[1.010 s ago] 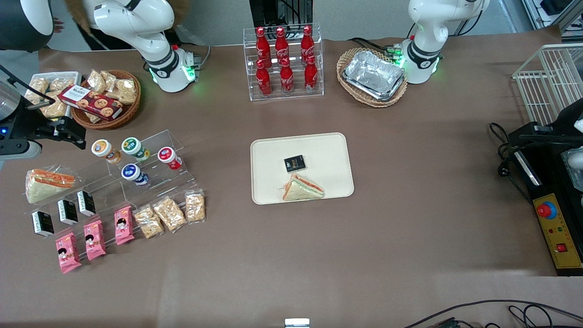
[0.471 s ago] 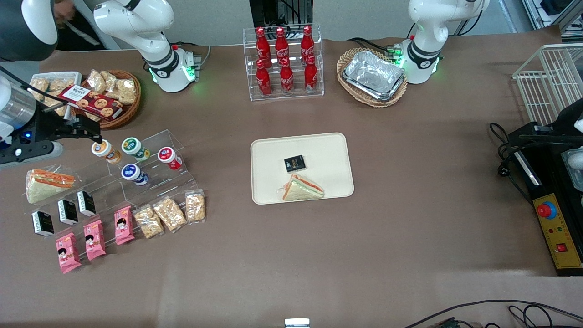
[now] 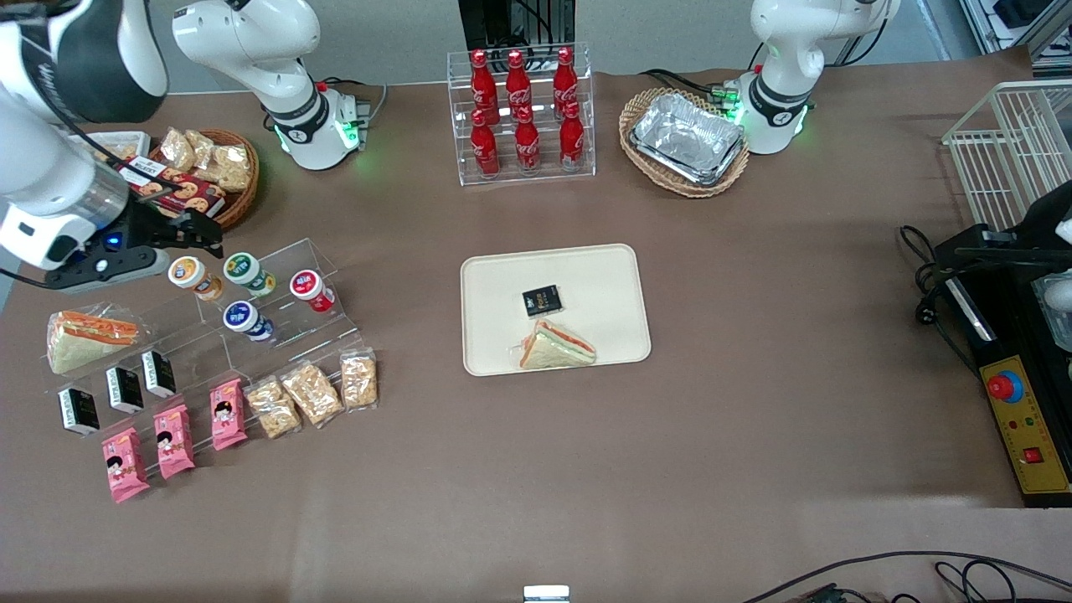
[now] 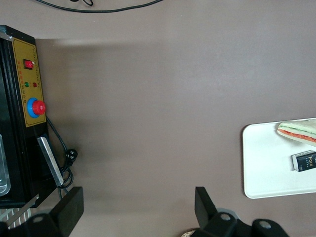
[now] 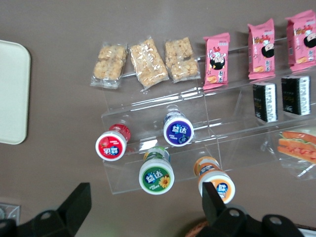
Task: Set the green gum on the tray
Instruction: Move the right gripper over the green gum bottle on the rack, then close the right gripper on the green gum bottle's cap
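Observation:
My right gripper grabs the green gum by its white end with the cap (image 3: 240, 266) next, to place it on the tray (image 3: 555, 310).
The green gum (image 3: 243, 270) lies on the top step of a clear acrylic rack (image 3: 276, 335), between an orange-lidded canister (image 3: 189, 275) and a red-lidded one (image 3: 309, 287). A blue-lidded canister (image 3: 241, 318) lies one step lower. My right gripper (image 3: 205, 237) hangs open and empty above the table, a little farther from the front camera than the orange canister and the green gum. In the right wrist view the green gum (image 5: 156, 177) shows between the open fingers (image 5: 79, 202), near the gripper (image 5: 145, 207). The cream tray (image 3: 502, 285) lies at mid-table, also seen in the right wrist view (image 5: 12, 89).
The tray carries a black box (image 3: 541, 301) and a wrapped sandwich (image 3: 554, 347). The rack's lower steps hold snack bags (image 3: 311, 392), pink packets (image 3: 172, 440) and black boxes (image 3: 124, 389), and the top step a sandwich (image 3: 88, 337). A wicker basket (image 3: 197, 180), cola bottles (image 3: 521, 113) and foil trays (image 3: 687, 138) stand farther back.
My right gripper has moved in from the working arm's end of the table toward the gum canisters, now close to the orange and green ones. The objects have not moved.

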